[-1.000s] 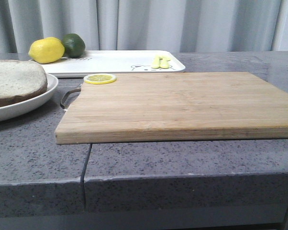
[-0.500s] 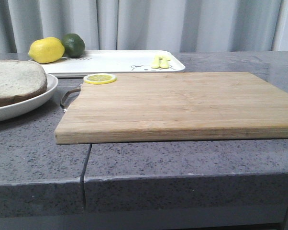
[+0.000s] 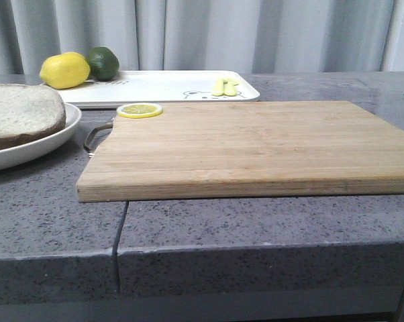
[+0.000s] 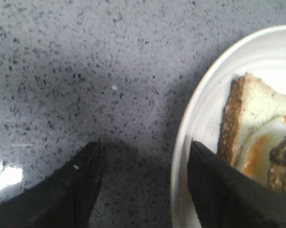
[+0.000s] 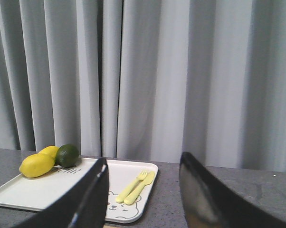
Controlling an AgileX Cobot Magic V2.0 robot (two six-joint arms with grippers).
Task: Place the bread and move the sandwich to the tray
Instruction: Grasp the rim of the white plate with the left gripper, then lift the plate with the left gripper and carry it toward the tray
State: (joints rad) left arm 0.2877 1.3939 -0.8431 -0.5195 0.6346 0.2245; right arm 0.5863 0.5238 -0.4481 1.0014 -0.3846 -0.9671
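Observation:
My left gripper should close on the plate's rim [image 4: 190,118]: one finger is inside the rim, one over the counter beside it.
The sandwich [image 3: 21,114] lies on a round white plate [image 3: 58,134] at the left of the counter, a thick brown-crusted bread slice on top. In the left wrist view a lower slice [image 4: 257,111] carries a fried egg with orange yolk [image 4: 259,154], and the crust of another slice [image 4: 283,161] lies over it. My left gripper [image 4: 145,156] is open and empty, with one finger over the plate's rim [image 4: 190,118] and the other over bare counter. The white tray [image 3: 162,86] lies at the back. My right gripper [image 5: 143,171] is open and empty, raised, facing the tray [image 5: 33,192]. Neither gripper shows in the front view.
A wooden cutting board [image 3: 256,144] fills the middle, a lemon slice [image 3: 140,110] at its far left corner. Two lemons [image 3: 64,70] and an avocado [image 3: 103,62] sit at the tray's left end, yellow fork and knife [image 3: 225,87] at its right. Grey curtain behind.

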